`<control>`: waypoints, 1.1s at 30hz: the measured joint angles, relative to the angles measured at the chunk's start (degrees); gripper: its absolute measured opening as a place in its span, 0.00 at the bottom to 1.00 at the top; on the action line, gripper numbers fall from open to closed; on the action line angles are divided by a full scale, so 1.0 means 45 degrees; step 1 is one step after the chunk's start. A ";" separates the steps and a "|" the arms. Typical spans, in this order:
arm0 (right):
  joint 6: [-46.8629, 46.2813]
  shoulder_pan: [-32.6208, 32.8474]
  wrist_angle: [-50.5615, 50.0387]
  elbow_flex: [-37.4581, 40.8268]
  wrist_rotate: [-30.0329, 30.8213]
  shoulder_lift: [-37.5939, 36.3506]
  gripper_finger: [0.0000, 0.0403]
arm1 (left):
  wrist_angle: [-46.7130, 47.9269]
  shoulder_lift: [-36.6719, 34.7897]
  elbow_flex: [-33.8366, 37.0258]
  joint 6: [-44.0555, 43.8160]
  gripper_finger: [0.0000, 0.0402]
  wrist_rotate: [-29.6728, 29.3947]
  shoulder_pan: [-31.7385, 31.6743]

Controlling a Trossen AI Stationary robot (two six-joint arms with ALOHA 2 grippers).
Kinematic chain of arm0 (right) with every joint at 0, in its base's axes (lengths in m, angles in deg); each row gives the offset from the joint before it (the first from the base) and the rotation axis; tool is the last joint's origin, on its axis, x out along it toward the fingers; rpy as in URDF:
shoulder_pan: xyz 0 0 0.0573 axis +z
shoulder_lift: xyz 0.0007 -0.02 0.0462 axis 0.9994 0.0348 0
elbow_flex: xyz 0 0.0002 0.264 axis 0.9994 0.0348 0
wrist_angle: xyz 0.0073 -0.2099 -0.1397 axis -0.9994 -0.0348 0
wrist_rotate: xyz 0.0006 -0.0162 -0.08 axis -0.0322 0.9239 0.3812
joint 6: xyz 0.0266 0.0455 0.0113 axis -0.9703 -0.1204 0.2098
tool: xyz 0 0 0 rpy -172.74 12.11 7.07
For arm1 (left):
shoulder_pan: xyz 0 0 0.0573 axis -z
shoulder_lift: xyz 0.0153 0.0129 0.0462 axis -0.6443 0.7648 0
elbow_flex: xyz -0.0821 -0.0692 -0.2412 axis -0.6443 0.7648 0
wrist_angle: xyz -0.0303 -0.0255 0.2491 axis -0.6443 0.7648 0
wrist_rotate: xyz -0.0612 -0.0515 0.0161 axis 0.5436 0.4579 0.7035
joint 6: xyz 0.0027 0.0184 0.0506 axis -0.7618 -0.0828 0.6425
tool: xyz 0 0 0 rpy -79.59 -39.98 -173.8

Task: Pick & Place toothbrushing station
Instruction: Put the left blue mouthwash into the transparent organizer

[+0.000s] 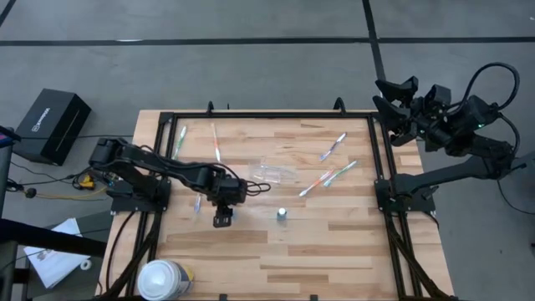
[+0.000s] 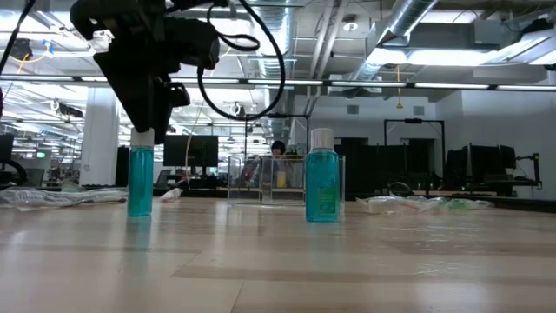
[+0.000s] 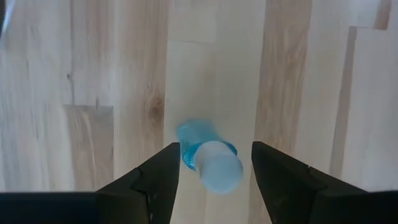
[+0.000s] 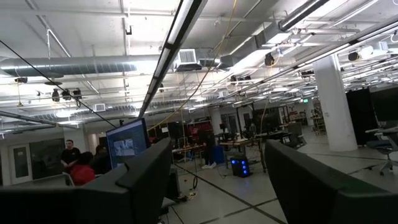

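The left gripper grabs the teal mouthwash bottle [image 3: 195, 137] by its white cap [image 3: 219, 165] next, to set up the toothbrushing station.
Two small teal mouthwash bottles with white caps stand upright on the wooden table. My left gripper [image 1: 221, 220] hangs open right above the left bottle [image 3: 208, 158], pointing down. One finger stands on each side of the bottle's white cap [image 2: 142, 137], with no touch showing. The other bottle [image 1: 282, 215] stands free to its right. A clear organizer [image 1: 274, 173] sits farther back at mid-table. Slim toothbrushes lie flat at the far left [image 1: 215, 142] and far right [image 1: 328, 177]. My right gripper [image 1: 391, 99] is raised beyond the table's far right corner, open and holding nothing.
A big white canister [image 1: 163, 280] stands at the near left corner. A black frame [image 1: 251, 114] runs around the table's edges. The near half of the tabletop [image 1: 318, 259] is mostly bare wood. A black box [image 1: 52, 125] sits on the floor to the left.
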 joint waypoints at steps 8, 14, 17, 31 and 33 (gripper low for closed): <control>0.0000 0.0000 0.0005 0.0000 -0.0035 0.0000 0.62 | 0.0048 0.0077 0.0010 -0.0096 0.48 0.0000 0.0000; 0.0000 -0.0002 0.0005 0.0000 -0.0039 -0.0002 0.62 | 0.0428 0.0077 0.0010 -0.0096 0.46 0.0082 0.0104; 0.0000 -0.0003 0.0005 0.0000 -0.0039 0.0000 0.62 | 0.0420 0.0077 0.0122 -0.0204 0.42 0.0129 0.0121; 0.0034 -0.0002 0.0002 0.0000 -0.0039 0.0000 0.62 | 0.0010 0.0067 0.0301 -0.0737 0.36 0.0397 0.0107; 0.0034 -0.0005 0.0005 0.0000 -0.0039 0.0000 0.62 | -0.0050 0.0067 0.0301 -0.0719 0.38 0.0408 0.0111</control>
